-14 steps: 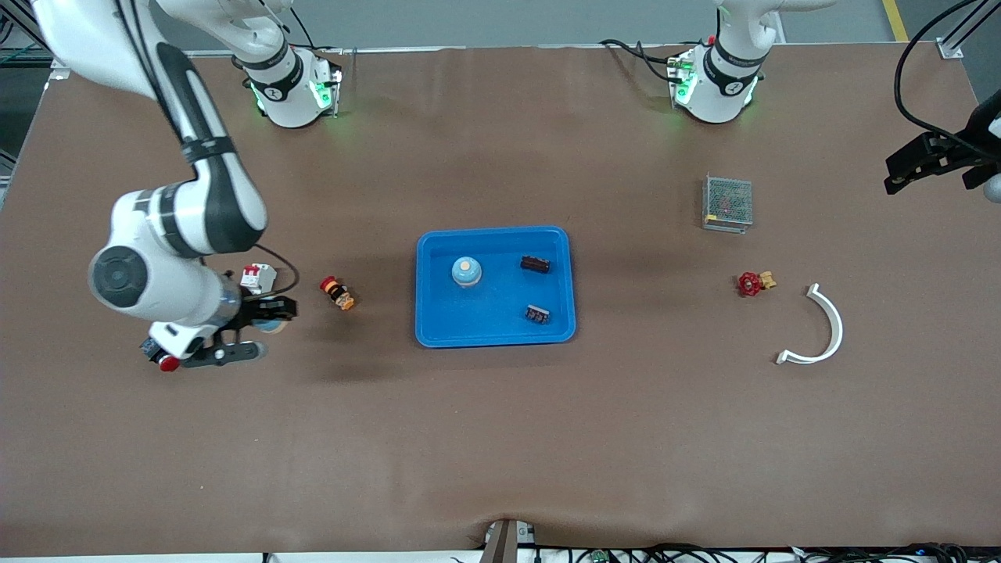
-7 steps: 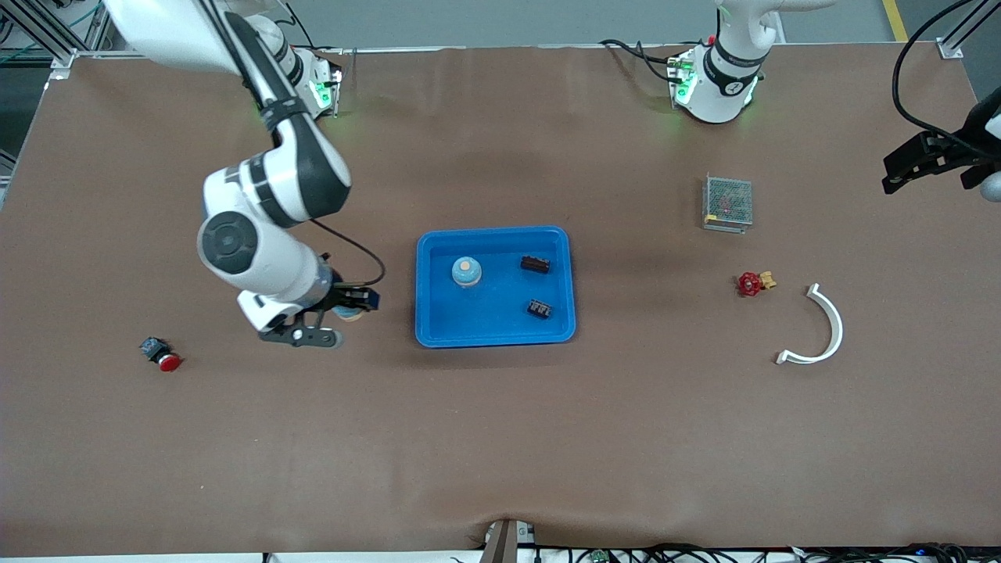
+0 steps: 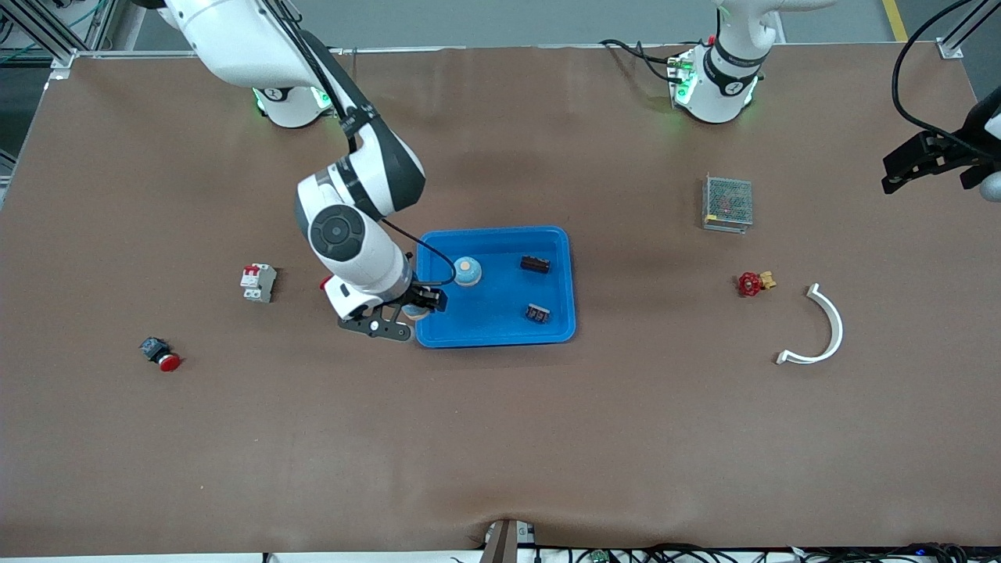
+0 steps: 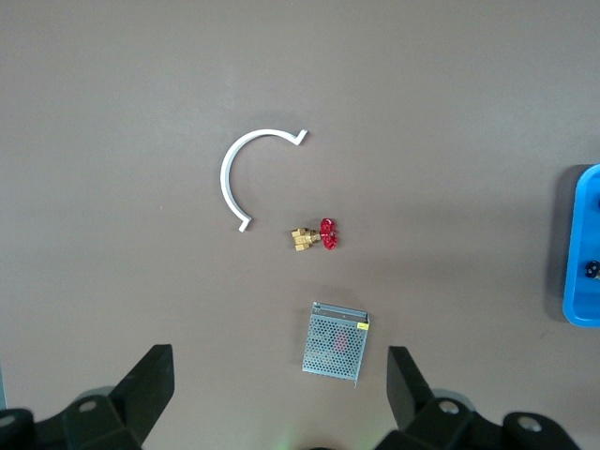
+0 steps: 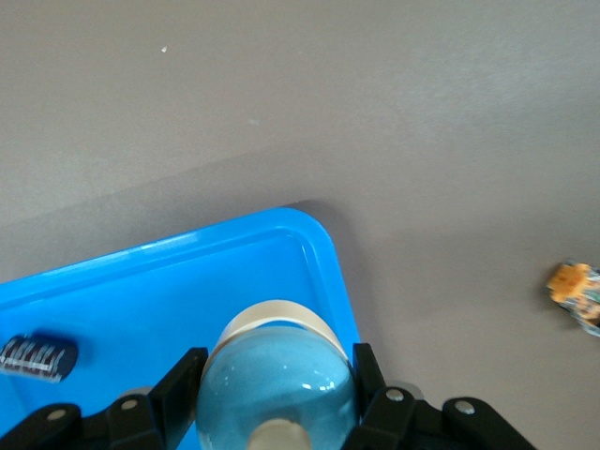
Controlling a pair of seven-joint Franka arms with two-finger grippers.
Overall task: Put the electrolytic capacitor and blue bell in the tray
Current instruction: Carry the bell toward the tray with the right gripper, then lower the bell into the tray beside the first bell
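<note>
My right gripper needs to lower the bell farther in before it lets go, because the blue bell (image 3: 414, 311) hangs at the tray's rim above the tray's far corner (image 3: 428, 338).
The bright blue tray (image 3: 500, 338) lies mid-table. My right gripper (image 3: 416, 306) is shut on a blue bell (image 5: 277, 384) with a cream base and holds it over the tray's corner (image 5: 319, 246) toward the right arm's end. Another blue bell (image 3: 466, 271) stands in the tray. A dark cylindrical capacitor (image 3: 535, 265) and a second small dark part (image 3: 536, 314) also lie in it. A dark striped cylinder (image 5: 37, 356) shows in the right wrist view. My left gripper (image 3: 899, 168) waits open and empty, high over the left arm's end of the table (image 4: 278, 384).
A grey mesh box (image 3: 728, 203), a red valve (image 3: 752, 283) and a white curved strip (image 3: 821, 328) lie toward the left arm's end. A white-and-red breaker (image 3: 258, 282), a red push button (image 3: 160, 356) and an orange part (image 5: 574, 286) lie toward the right arm's end.
My right arm has carried the blue bell from the right arm's end of the table to over the tray's corner. The left arm has not moved.
</note>
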